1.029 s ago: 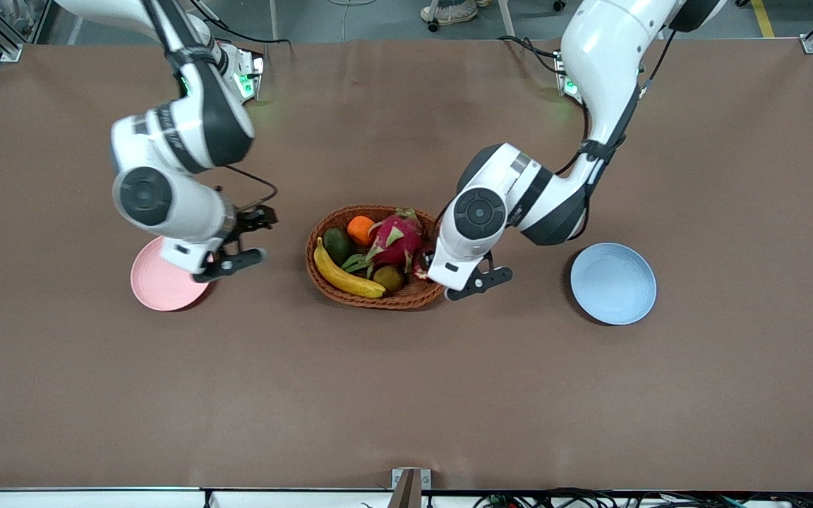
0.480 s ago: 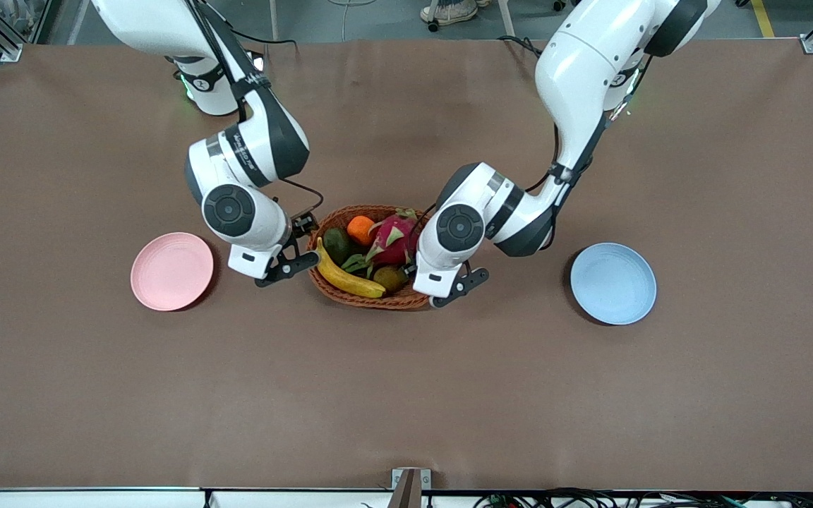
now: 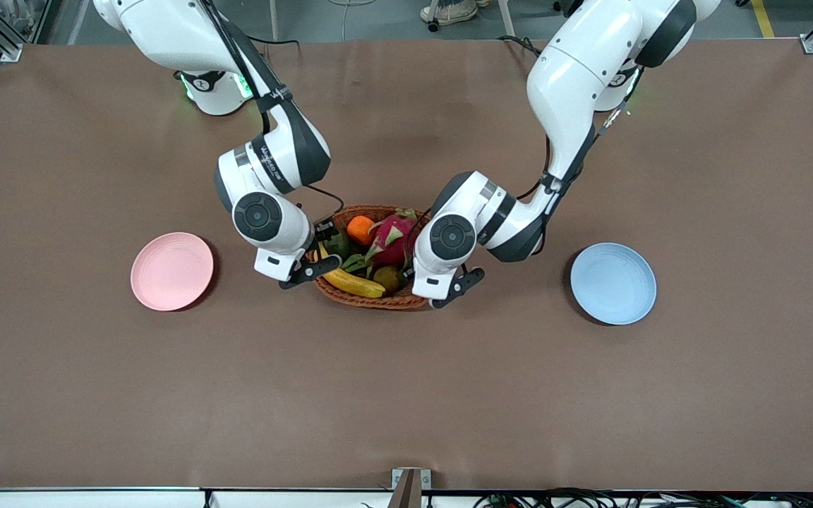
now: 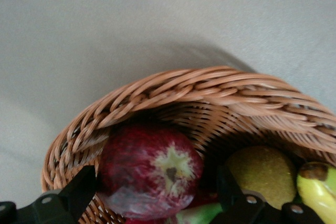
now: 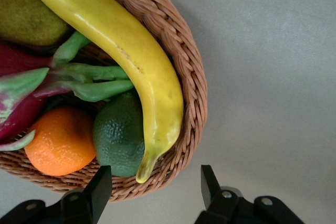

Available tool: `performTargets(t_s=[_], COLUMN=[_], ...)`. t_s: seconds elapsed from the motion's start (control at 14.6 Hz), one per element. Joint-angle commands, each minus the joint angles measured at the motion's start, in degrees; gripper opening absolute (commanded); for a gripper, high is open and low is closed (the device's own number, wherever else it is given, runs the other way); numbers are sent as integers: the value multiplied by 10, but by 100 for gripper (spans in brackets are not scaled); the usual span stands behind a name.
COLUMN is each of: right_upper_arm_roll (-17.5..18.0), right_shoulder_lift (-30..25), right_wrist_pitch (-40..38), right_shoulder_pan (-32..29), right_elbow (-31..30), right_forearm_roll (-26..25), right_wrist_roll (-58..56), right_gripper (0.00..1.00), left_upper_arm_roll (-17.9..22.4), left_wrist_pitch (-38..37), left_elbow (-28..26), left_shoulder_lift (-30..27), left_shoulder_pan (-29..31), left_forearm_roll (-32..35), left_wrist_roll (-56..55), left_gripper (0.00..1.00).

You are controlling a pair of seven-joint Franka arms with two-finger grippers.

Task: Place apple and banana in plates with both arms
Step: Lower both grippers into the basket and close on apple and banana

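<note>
My left gripper closes on the apple (image 4: 149, 170) in the wicker basket (image 4: 210, 92) next, since the fingers stand on either side of the apple.
The dark red apple (image 4: 149, 169) lies in the wicker basket (image 4: 210, 90), next to a kiwi (image 4: 262, 174). My left gripper (image 4: 155, 198) is open and low over the basket, one finger on each side of the apple. The left hand (image 3: 449, 286) hides the apple in the front view. The yellow banana (image 5: 131, 61) lies along the basket's rim (image 5: 189, 77); it also shows in the front view (image 3: 353, 282). My right gripper (image 5: 154, 190) is open over the basket's edge at the banana's stem, toward the right arm's end (image 3: 308, 267). The pink plate (image 3: 171, 271) and blue plate (image 3: 612, 283) are bare.
The basket (image 3: 371, 300) also holds a pink dragon fruit (image 3: 396, 236), an orange fruit (image 3: 360, 229) and a dark green fruit (image 5: 118, 135). The pink plate lies toward the right arm's end of the table, the blue plate toward the left arm's end. Brown table (image 3: 406, 395) all around.
My right gripper has moved from over the pink plate to the basket's edge by the banana. My left gripper has shifted a little farther in over the basket. Fruits have not moved.
</note>
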Motion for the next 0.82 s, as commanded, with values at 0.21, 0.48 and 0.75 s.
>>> performTargets(t_s=[0.21,0.48,0.75], right_upper_arm_roll=[-6,-6,-6], right_shoulder_lift=[10,13,13], right_wrist_pitch=[4,2,11], right_shoulder_pan=[11,16,22], right_elbow=[2,3,4], right_forearm_roll=[7,7,6], right_wrist_roll=[8,8,8], right_gripper=[68,64,48], left_upper_arm_roll=[5,6,9], left_wrist_pitch=[-4,-21,-59], left_elbow=[13,13,16], left_shoulder_lift=[10,4,-17], left_shoulder_pan=[-8,-7,-6], left_forearm_roll=[-10,-9,-9], left_wrist_roll=[-12,-33,-33], left_gripper=[69,34,16])
